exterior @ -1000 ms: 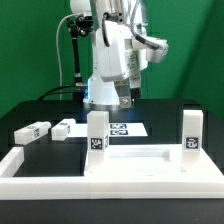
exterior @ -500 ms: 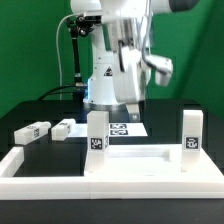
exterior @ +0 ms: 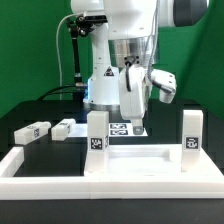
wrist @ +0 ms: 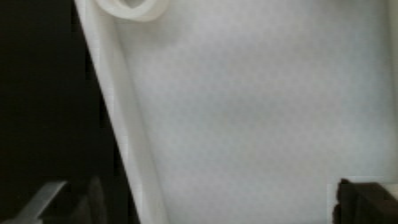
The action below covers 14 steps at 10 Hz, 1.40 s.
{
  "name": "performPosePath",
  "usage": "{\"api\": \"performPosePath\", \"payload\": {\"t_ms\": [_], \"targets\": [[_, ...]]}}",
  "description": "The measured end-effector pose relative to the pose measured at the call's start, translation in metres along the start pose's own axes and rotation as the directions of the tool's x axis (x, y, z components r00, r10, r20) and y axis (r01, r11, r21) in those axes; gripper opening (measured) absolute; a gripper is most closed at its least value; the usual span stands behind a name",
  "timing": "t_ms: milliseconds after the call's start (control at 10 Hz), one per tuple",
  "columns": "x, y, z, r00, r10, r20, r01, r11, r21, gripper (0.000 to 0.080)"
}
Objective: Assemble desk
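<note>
My gripper grabs the desk panel by its thin rim (wrist: 121, 110) next, to ready the desk for the panel's loose leg posts.
The desk panel (exterior: 150, 163) is a white rimmed rectangle lying flat near the front, with two white tagged leg posts upright on it, one at the exterior view's left (exterior: 97, 133) and one at its right (exterior: 191, 131). Two more leg posts (exterior: 32, 131) (exterior: 63, 127) lie loose on the black table. My gripper (exterior: 134, 123) hangs open just above the panel's far edge. In the wrist view the panel (wrist: 231, 110) fills the picture, with a round hole (wrist: 132, 8) at its rim. My gripper (wrist: 210, 205) is open there, one dark finger on each side, holding nothing.
The marker board (exterior: 119, 128) lies flat behind the panel, under the arm. A long low white L-shaped rail (exterior: 35, 166) runs along the front and the exterior view's left. The robot base and cables stand at the back.
The arm has come down and forward toward the panel, and the wrist has turned. The gripper now hangs lower, near the panel's far edge. The parts have not moved.
</note>
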<state>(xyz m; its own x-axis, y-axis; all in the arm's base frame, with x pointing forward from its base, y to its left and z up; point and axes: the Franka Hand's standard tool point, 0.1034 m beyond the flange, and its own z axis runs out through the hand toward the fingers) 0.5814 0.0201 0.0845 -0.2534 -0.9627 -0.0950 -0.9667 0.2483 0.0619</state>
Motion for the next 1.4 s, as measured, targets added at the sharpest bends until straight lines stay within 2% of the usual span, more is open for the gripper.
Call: {"api": "performPosePath", "payload": {"t_ms": [100,200,300,400,700,800,1000,1100,1200,1300,1400], "targets": [[0.000,0.002,0.002,1.000,-0.018,-0.006,0.018,1.000,0.011,0.0649],[0.002,0.018,0.012,0.998,-0.061,-0.022,0.061,0.998,0.019,0.0649],[0.006,0.038,0.024,0.992,-0.123,-0.036,0.123,0.992,-0.015,0.0649],[0.011,0.047,0.034,0.983,-0.177,-0.054,0.174,0.983,-0.052,0.0649],[0.025,0.051,0.057,0.977,-0.196,-0.086,0.192,0.980,-0.061,0.0649],[0.023,0.049,0.061,0.977,-0.194,-0.090,0.190,0.981,-0.046,0.0649],[0.025,0.043,0.065,0.982,-0.167,-0.094,0.173,0.983,0.062,0.0649],[0.026,0.043,0.067,0.982,-0.167,-0.088,0.175,0.981,0.088,0.0649],[0.028,0.041,0.069,0.980,-0.177,-0.090,0.188,0.973,0.131,0.0649],[0.029,0.040,0.070,0.977,-0.192,-0.091,0.204,0.967,0.150,0.0649],[0.028,0.040,0.070,0.978,-0.192,-0.082,0.202,0.970,0.139,0.0649]]}}
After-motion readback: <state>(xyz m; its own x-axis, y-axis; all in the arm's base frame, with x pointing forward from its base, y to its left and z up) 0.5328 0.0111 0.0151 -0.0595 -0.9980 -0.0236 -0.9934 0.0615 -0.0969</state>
